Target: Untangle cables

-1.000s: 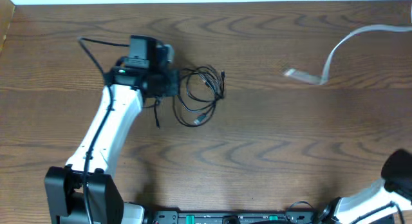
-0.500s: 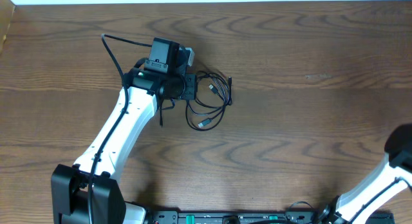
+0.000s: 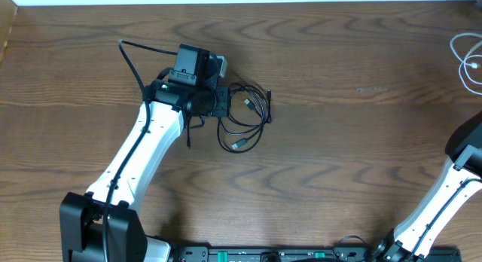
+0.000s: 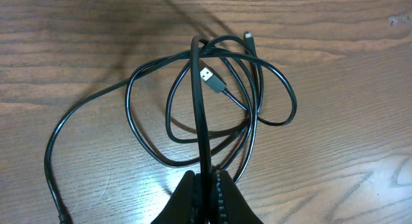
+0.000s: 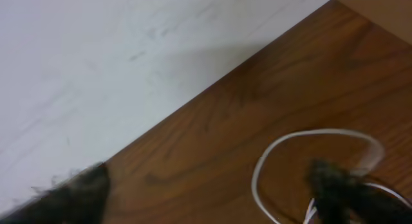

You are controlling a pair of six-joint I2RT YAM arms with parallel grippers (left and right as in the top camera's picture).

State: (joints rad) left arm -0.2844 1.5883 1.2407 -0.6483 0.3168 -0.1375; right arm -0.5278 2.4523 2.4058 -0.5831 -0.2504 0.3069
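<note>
Next, the right gripper picks up the black cable point(image 3: 245, 115) on the loops' side opposite my left gripper's piece of cable, to pull the tangle apart.
The black cable point(image 3: 245, 115) lies in loose loops on the wooden table, its USB plug point(image 4: 211, 78) resting inside the loops. My left gripper point(image 3: 218, 104) is shut on one strand at the bundle's left edge. In the left wrist view that strand runs straight up from my left gripper point(image 4: 207, 185). The white cable point(image 3: 467, 59) lies apart at the table's far right edge. In the right wrist view my right gripper point(image 5: 212, 198) stands open above the table. A loop of the white cable point(image 5: 270, 163) lies close to the right fingertip point(image 5: 347, 185), held by nothing.
My right arm point(image 3: 459, 179) rises along the right edge of the overhead view. The table's back edge meets a white wall point(image 5: 129, 56). A thick black wire point(image 3: 132, 55) arcs off my left arm.
My right gripper has gone from shut to open, and the white cable now lies at the far right edge. My left arm shifted slightly right with the black cable, then held still.
</note>
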